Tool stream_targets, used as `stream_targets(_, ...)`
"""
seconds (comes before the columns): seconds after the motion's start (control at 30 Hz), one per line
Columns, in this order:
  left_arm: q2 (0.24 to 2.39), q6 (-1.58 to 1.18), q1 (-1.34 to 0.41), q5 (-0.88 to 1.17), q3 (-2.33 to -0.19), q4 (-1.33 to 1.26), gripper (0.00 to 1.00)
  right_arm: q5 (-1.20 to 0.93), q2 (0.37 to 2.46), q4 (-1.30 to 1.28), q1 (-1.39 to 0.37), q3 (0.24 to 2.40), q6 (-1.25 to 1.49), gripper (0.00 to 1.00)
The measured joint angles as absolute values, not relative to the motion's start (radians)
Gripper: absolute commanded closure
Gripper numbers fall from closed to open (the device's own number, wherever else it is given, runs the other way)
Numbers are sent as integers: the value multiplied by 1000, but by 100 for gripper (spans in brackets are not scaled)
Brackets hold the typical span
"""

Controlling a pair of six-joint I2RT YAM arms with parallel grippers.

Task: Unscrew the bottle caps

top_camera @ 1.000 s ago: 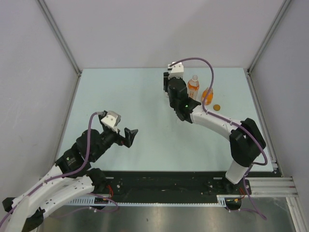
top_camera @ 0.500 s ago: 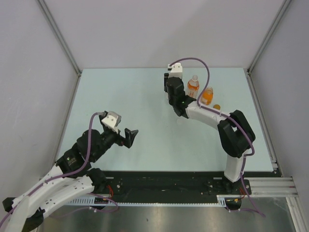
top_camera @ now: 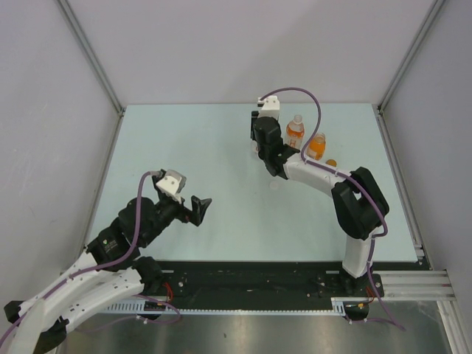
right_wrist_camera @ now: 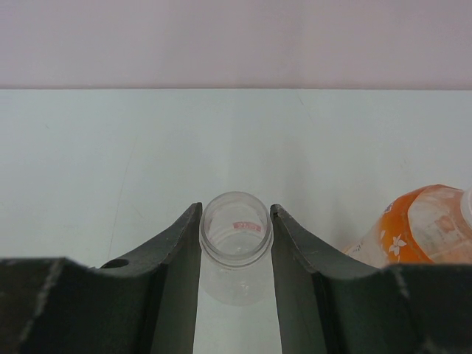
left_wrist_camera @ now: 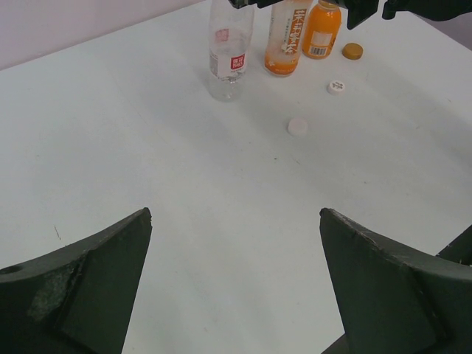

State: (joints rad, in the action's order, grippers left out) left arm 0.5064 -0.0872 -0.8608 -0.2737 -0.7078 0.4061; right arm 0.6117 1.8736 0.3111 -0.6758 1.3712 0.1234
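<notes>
The clear bottle [right_wrist_camera: 236, 243] has its base on the flat table beside the taller orange-drink bottle, so it would stay upright. It is now time for my right gripper to open.
In the right wrist view my right gripper [right_wrist_camera: 235, 209] is shut on the neck of the clear bottle [right_wrist_camera: 236, 243], one finger on each side. Its mouth stands open, with no cap on it. To its right is the taller orange-drink bottle [right_wrist_camera: 424, 232]. The left wrist view shows the clear bottle [left_wrist_camera: 228, 59], the taller orange-drink bottle [left_wrist_camera: 287, 40] and the squat orange bottle [left_wrist_camera: 322, 31] in a row. On the table near them lie an orange cap [left_wrist_camera: 352, 51] and two white caps [left_wrist_camera: 337, 87] [left_wrist_camera: 298, 127]. My left gripper [top_camera: 198, 209] hangs open, far from them.
The bottles [top_camera: 295, 131] stand at the far right of the pale table [top_camera: 184, 147]. Grey walls with metal corner posts enclose it on three sides. The right arm's elbow [top_camera: 358, 199] rises over the table's right side.
The right arm's elbow swung in towards the left and its wrist shifted slightly left over the clear bottle, then held still. The left arm has not moved.
</notes>
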Motion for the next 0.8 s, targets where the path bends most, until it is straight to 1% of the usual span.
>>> stream_targets(0.07, 508, -87, -861, -274, -708, 406, 0, 607, 1874, 306, -675, 1373, 124, 66)
stream_targets(0.1, 510, -87, -861, -273, -707, 406, 0, 605, 1874, 305, -675, 1374, 125, 61)
stream_targets(0.17, 513, -88, -861, -273, -707, 406, 0, 602, 1874, 302, -674, 1375, 126, 53)
stream_targets(0.3, 517, -88, -861, -265, -706, 406, 0, 593, 1874, 294, -674, 1377, 133, 45)
stream_targets(0.47, 517, -88, -861, -258, -706, 406, 0, 580, 1874, 258, -674, 1377, 142, 41)
stream_targets(0.8, 519, -88, -861, -258, -706, 406, 0, 574, 1874, 239, -672, 1377, 150, 38)
